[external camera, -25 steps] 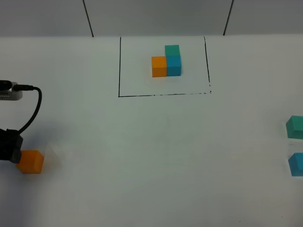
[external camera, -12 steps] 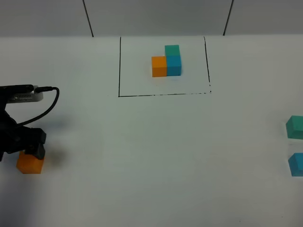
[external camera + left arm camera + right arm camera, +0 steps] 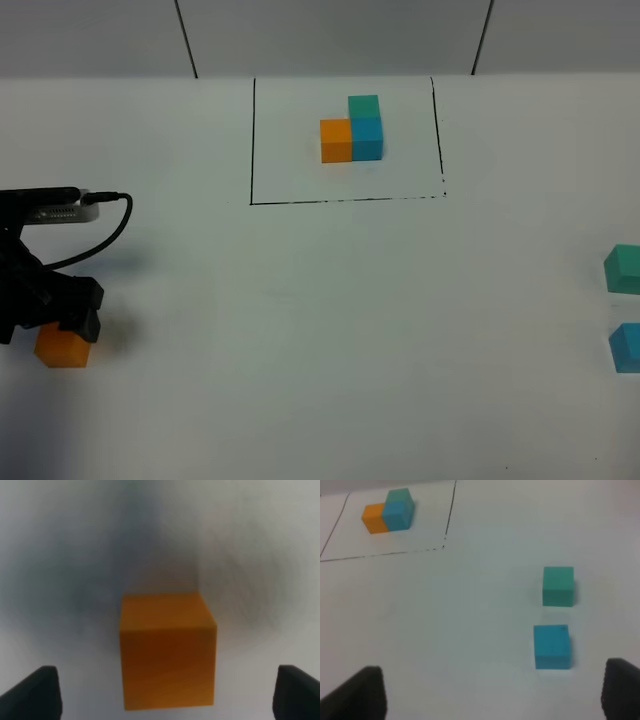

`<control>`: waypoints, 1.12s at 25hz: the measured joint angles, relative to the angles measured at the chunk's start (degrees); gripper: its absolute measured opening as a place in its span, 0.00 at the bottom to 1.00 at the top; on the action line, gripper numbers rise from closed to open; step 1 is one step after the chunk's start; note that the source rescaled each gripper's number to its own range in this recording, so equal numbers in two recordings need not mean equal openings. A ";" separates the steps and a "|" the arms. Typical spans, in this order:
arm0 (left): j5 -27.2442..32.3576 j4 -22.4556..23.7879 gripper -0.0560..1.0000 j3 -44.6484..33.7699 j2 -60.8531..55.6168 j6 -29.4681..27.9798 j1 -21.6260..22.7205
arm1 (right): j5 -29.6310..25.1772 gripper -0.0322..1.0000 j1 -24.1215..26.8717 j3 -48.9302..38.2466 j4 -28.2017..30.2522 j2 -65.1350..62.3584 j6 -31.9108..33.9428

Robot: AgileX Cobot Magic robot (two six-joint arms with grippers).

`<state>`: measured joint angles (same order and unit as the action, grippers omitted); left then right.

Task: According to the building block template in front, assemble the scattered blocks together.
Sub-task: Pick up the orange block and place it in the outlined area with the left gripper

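I need to lower my left gripper before I close it on the loose orange cube, because its fingers are still above the loose orange cube (image 3: 63, 354) (image 3: 168, 669).
The building block template (image 3: 352, 130) stands at the far middle inside a thin black rectangle: an orange cube joined to a blue one, with a teal cube behind the blue one. It also shows in the right wrist view as template (image 3: 387, 511). The loose orange cube (image 3: 62, 347) lies at the near left, partly under my left gripper (image 3: 48, 312). Up close, that orange cube (image 3: 167, 647) sits below the wide-apart fingertips (image 3: 35, 692) of my open left gripper (image 3: 166, 694); no contact shows. The teal cube (image 3: 558, 585) and blue cube (image 3: 552, 646) lie ahead of my open, empty right gripper (image 3: 492, 692).
A black cable (image 3: 105, 225) loops from the left arm's camera over the white table (image 3: 330, 320). At the right edge of the exterior view, the teal cube (image 3: 624, 268) and blue cube (image 3: 626, 347) are cut off. The right arm is out of that view.
My left gripper has come in from the left edge and now covers the orange cube's far side. The cubes and the template have not moved.
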<state>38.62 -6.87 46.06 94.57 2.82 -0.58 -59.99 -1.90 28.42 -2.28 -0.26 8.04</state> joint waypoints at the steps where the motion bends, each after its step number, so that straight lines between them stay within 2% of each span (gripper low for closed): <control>1: -0.17 0.05 0.96 -0.24 0.14 0.00 0.00 | 0.00 0.75 0.00 0.00 0.00 0.00 0.00; 8: -1.50 0.16 0.95 -1.86 3.49 0.00 0.00 | 0.00 0.75 0.00 0.00 0.00 0.00 0.00; 12: -1.57 0.16 0.89 -2.90 5.61 0.02 0.00 | 0.00 0.75 0.00 0.00 0.00 0.00 0.00; 15: -1.95 0.16 0.75 -2.95 5.76 0.02 0.00 | 0.00 0.75 0.00 0.00 0.00 0.00 0.00; 16: -1.95 0.16 0.66 -2.95 5.76 0.02 0.00 | 0.00 0.75 0.00 0.00 0.00 0.00 0.00; 18: -1.95 0.16 0.46 -2.95 5.76 0.02 0.00 | 0.00 0.75 0.00 0.00 0.00 0.00 0.00; 21: -2.05 0.16 0.05 -2.90 5.76 0.02 0.00 | 0.00 0.75 0.00 0.00 0.00 0.00 0.00; 25: -1.50 0.11 0.06 -2.60 5.76 0.02 0.00 | 0.00 0.75 0.00 0.00 0.00 0.00 0.00; 28: 1.97 0.69 0.06 0.04 5.76 0.89 -1.29 | 0.00 0.75 0.00 0.00 0.00 0.00 0.00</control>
<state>40.59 -6.18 46.11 100.33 3.71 -1.88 -59.99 -1.90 28.42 -2.28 -0.26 8.04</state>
